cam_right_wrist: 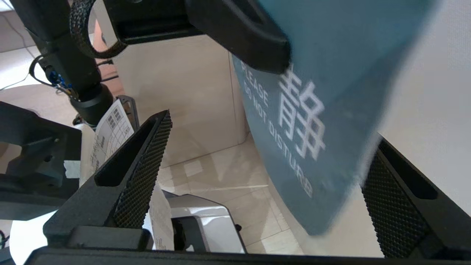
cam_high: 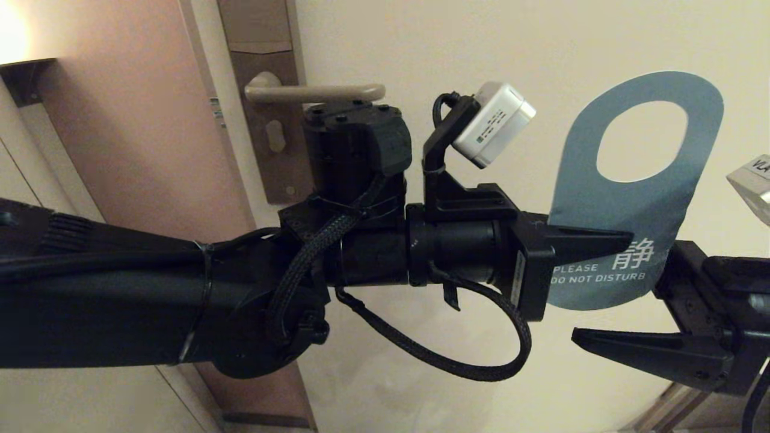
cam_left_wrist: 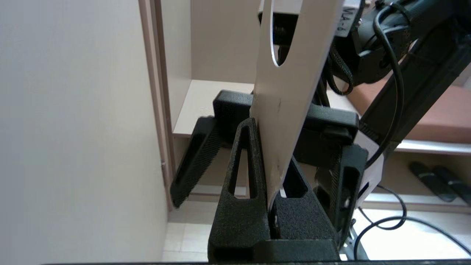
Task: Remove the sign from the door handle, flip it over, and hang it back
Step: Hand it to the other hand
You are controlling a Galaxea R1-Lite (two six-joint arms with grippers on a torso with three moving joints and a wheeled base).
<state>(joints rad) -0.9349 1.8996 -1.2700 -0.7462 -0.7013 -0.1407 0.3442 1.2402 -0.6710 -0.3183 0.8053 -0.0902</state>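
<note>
The right gripper grabs the sign by its printed end (cam_high: 604, 285) next, which keeps the sign's oval hole (cam_high: 642, 141) free for the door handle.
The sign (cam_high: 637, 198) is off the door handle (cam_high: 319, 92) and held out to the right of it, upright, with its oval hole at the top. Its teal "PLEASE DO NOT DISTURB" side faces me. My left gripper (cam_high: 625, 240) is shut on the sign's lower left part; in the left wrist view the white side of the sign (cam_left_wrist: 290, 92) runs up from the closed left gripper (cam_left_wrist: 270, 176). My right gripper (cam_high: 607, 307) is open around the sign's bottom end. In the right wrist view the sign (cam_right_wrist: 312, 110) hangs between the wide-spread fingers of the right gripper (cam_right_wrist: 272, 129), close to one pad (cam_right_wrist: 390, 195).
The tall lock plate (cam_high: 264, 120) and the door's edge stand left of the handle. My left forearm (cam_high: 150, 300) crosses the view below the handle. The beige door (cam_high: 481, 48) lies behind the sign. Tiled floor (cam_right_wrist: 220, 176) and a low shelf (cam_left_wrist: 206, 103) lie below.
</note>
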